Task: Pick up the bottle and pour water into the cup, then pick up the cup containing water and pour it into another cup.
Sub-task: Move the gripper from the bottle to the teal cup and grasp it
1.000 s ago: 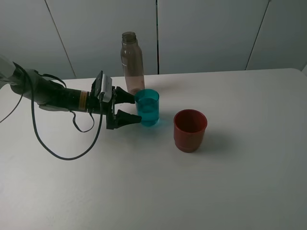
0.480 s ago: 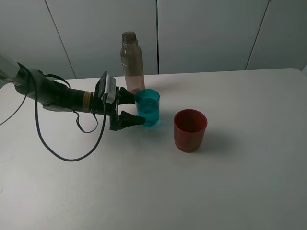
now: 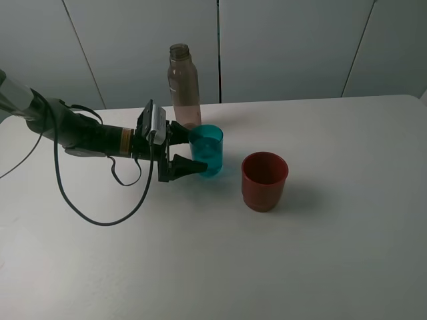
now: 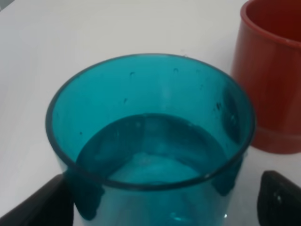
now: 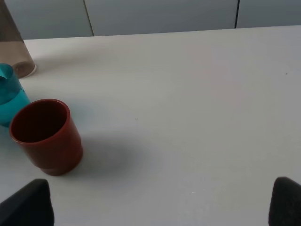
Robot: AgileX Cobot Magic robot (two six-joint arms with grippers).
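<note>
I need to move my left gripper forward before I close it on the teal cup. Its fingers reach only beside the cup's near side (image 3: 194, 152) (image 4: 153, 205), so they would miss if I closed now.
The bottle (image 3: 184, 83), tall, clear and brownish with no cap, stands upright at the back of the table. Just in front of it is the cup (image 3: 208, 150), translucent teal and partly filled with water (image 4: 150, 155). My left gripper (image 3: 190, 148) is open, with one finger on each side of the cup's left half; the dark fingers (image 4: 280, 197) stand slightly apart from its wall. Another cup (image 3: 264, 180), opaque dark red and empty, stands to the right of the teal one. My right gripper (image 5: 155, 207) is open above bare table, well away from the red cup (image 5: 44, 136).
The white table (image 3: 333, 233) stretches wide to the right and front. The left arm's black cable (image 3: 93, 213) loops over the table on the left. A grey panelled wall stands behind the back edge.
My left gripper has slid to the right, so its open fingers now reach further along the teal cup's sides. The red cup and the bottle have not moved, but the teal cup has been nudged slightly to the right.
</note>
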